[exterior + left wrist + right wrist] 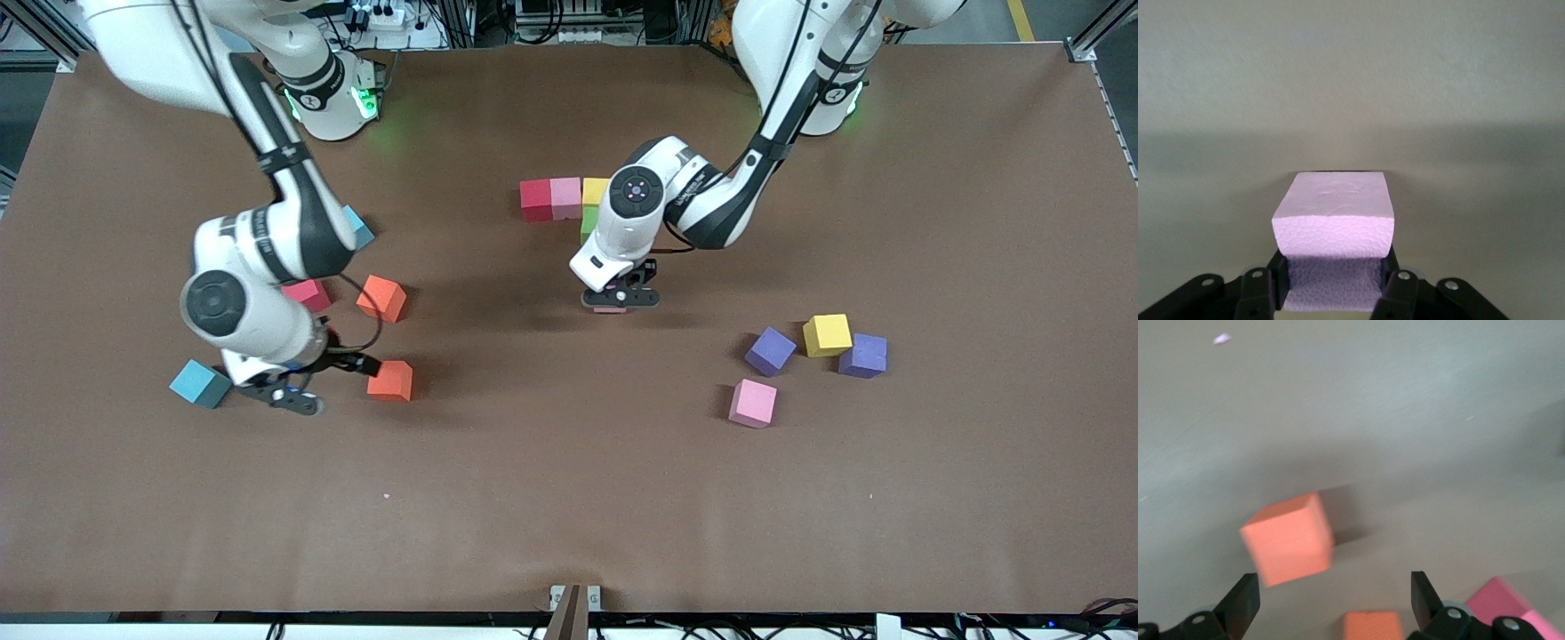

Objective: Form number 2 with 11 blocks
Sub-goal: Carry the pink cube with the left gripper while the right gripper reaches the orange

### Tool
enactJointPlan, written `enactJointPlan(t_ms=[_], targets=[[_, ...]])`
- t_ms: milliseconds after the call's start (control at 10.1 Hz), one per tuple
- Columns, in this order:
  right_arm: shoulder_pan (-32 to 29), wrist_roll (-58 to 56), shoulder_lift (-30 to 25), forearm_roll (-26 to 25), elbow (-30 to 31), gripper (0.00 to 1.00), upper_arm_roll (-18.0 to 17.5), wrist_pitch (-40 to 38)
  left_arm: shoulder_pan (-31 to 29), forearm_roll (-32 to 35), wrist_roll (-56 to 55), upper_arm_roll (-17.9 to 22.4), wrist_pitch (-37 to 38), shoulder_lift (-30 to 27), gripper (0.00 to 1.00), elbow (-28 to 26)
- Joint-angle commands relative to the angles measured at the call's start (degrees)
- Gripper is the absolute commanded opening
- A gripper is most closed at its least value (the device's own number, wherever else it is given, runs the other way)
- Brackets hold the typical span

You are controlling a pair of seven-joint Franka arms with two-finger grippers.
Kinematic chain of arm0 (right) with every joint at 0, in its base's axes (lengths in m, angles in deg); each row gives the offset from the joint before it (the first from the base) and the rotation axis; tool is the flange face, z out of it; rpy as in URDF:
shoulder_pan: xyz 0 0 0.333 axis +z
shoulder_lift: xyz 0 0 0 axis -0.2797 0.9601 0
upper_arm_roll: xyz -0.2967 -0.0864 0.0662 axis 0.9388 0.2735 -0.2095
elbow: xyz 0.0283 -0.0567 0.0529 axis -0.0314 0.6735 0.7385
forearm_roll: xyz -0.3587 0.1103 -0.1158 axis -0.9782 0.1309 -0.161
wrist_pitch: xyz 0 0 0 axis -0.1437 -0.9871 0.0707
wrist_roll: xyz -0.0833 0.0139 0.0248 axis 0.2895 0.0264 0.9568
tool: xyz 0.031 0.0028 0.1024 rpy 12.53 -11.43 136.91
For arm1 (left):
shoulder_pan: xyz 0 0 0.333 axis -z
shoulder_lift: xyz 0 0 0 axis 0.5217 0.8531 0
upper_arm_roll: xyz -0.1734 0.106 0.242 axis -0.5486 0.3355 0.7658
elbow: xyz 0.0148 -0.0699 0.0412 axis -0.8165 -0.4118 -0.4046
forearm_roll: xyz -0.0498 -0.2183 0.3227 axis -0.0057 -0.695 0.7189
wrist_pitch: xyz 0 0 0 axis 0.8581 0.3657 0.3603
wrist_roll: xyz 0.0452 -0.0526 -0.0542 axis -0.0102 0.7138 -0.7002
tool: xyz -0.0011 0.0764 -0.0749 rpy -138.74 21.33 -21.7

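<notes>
I will keep holding the pink block with my left gripper and should first move it about 7 cm back toward the green block (587,228) and about 1 cm down. It's too early to let go, because the pink block is still short of the green block.
A row of red (536,197), pink (565,196) and yellow (594,190) blocks lies mid-table, with a green block (587,228) touching the yellow one on the side nearer the camera. My left gripper (620,300) (1331,295) is shut on a pink block (1333,213), low over the table close to the green block. My right gripper (327,382) (1335,600) hangs open over bare table, with one orange block (391,380) (1288,537) beside it. Close by are another orange block (382,298) and a red block (308,293).
Two purple blocks (770,350) (863,356), a yellow block (827,335) and a pink block (753,403) lie toward the left arm's end. Light-blue cubes sit at the right arm's end, one (200,384) beside the right gripper, one (360,227) partly hidden by the arm.
</notes>
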Motion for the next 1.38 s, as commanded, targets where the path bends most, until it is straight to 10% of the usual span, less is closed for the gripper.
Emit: enactJointPlan(t_ms=[0,692,1285], targets=[[-5.0,-4.0,-0.6,-0.6,0.4,1.0,-1.2,-0.9,1.6,-1.1,-2.9,0.5,0.7,0.0,0.31,-0.1],[-9.3,-11.2,-0.6,-0.6,0.3,1.0,-1.2,-1.3,1.8,-0.4,-5.6,-3.0,0.7,-0.8,0.31,-3.1],[-1.0,-11.2,1.5,0.0,0.2,1.0,-1.6,2.3,1.7,1.2,-3.3,-3.7,1.7,-1.2,0.33,-5.1]])
